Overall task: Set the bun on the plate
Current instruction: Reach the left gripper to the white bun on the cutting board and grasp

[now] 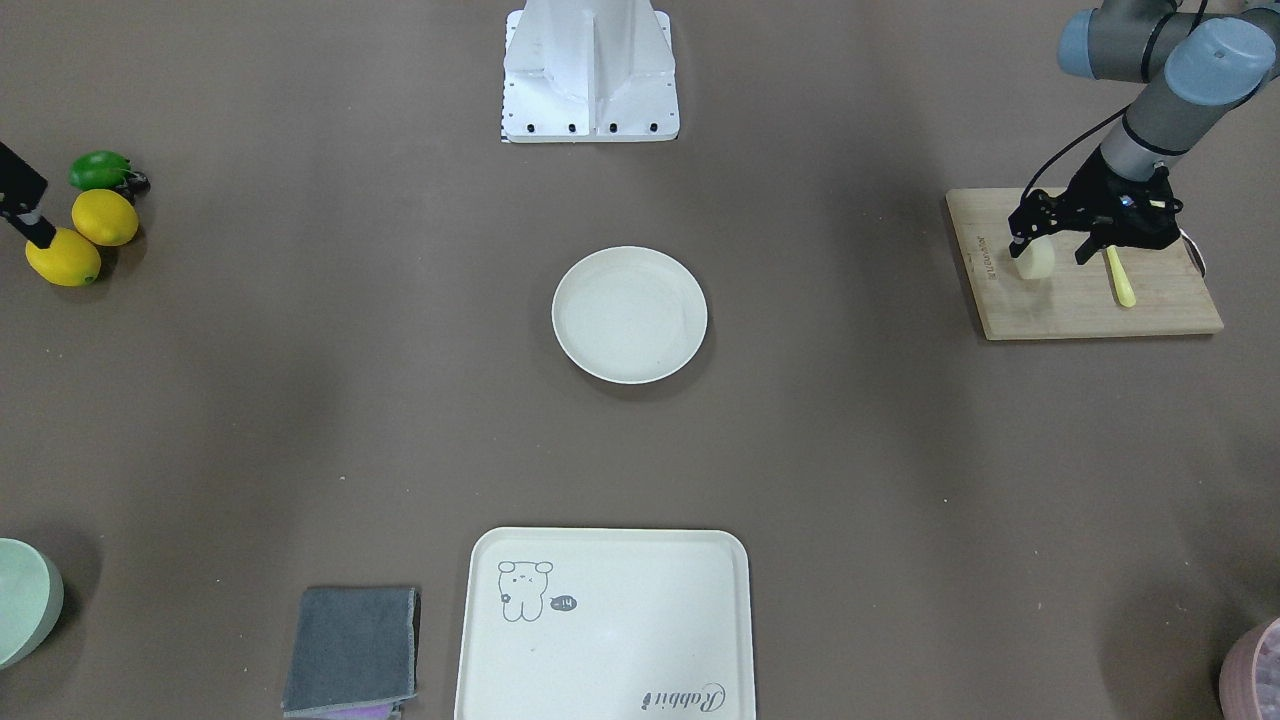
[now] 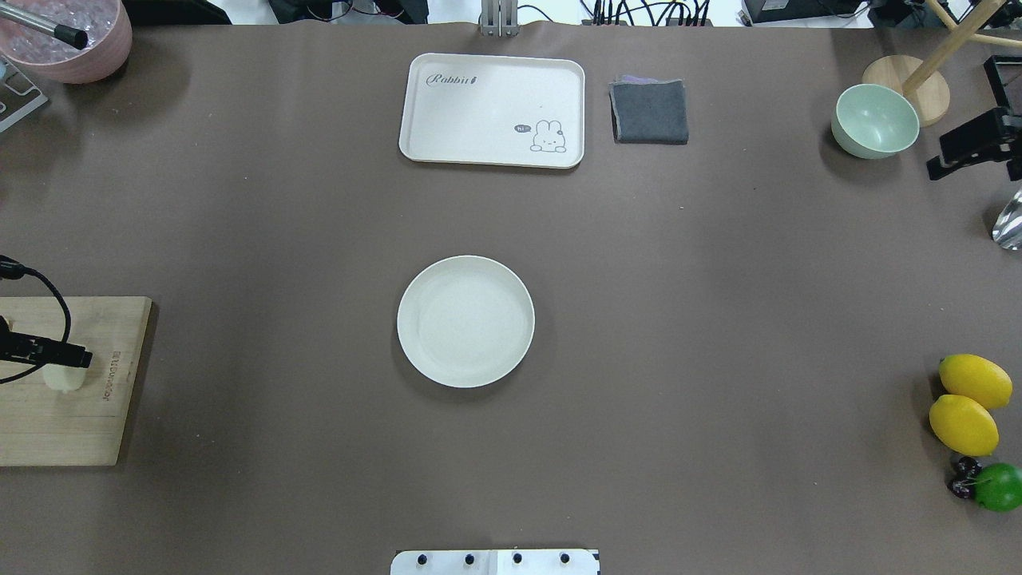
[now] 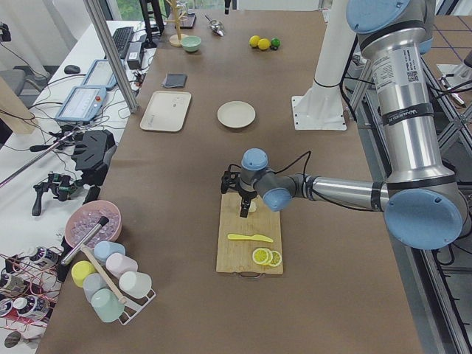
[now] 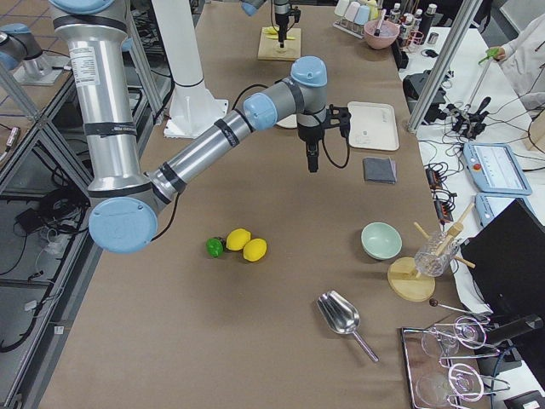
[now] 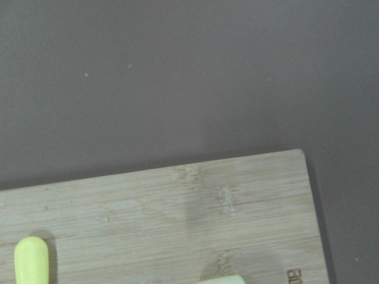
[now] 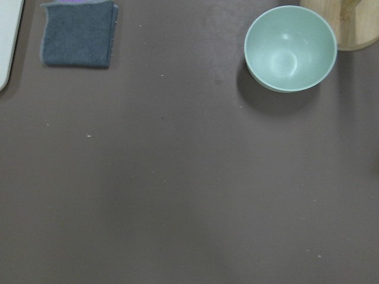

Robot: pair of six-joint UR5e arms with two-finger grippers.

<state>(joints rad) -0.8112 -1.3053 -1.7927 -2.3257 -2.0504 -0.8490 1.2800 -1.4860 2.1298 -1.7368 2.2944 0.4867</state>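
Observation:
I should grab the bun around its rounded body [image 1: 1036, 262] with my left gripper next, and then the bun can be put on the plate [image 1: 629, 314].
The bun [image 1: 1037, 262] is a small cream lump lying on a wooden cutting board [image 1: 1085, 312] at the table's end on my left side. My left gripper [image 1: 1050, 254] hangs low over it, open, one finger [image 1: 1018, 243] at the bun's edge and the other apart from it. From overhead the bun [image 2: 64, 377] peeks out under that finger. The round cream plate [image 1: 629, 314] sits in the middle of the table with nothing on it. My right gripper [image 1: 38, 232] hovers over bare table, wide open.
A yellow knife [image 1: 1120, 280] and lemon slices [image 3: 267, 257] share the board. Two lemons [image 2: 968, 403] and a lime [image 2: 998, 486] lie at the right end. A rabbit tray [image 2: 493, 109], grey cloth [image 2: 649, 111], green bowl [image 2: 874, 121] and pink bowl [image 2: 73, 36] line the far side.

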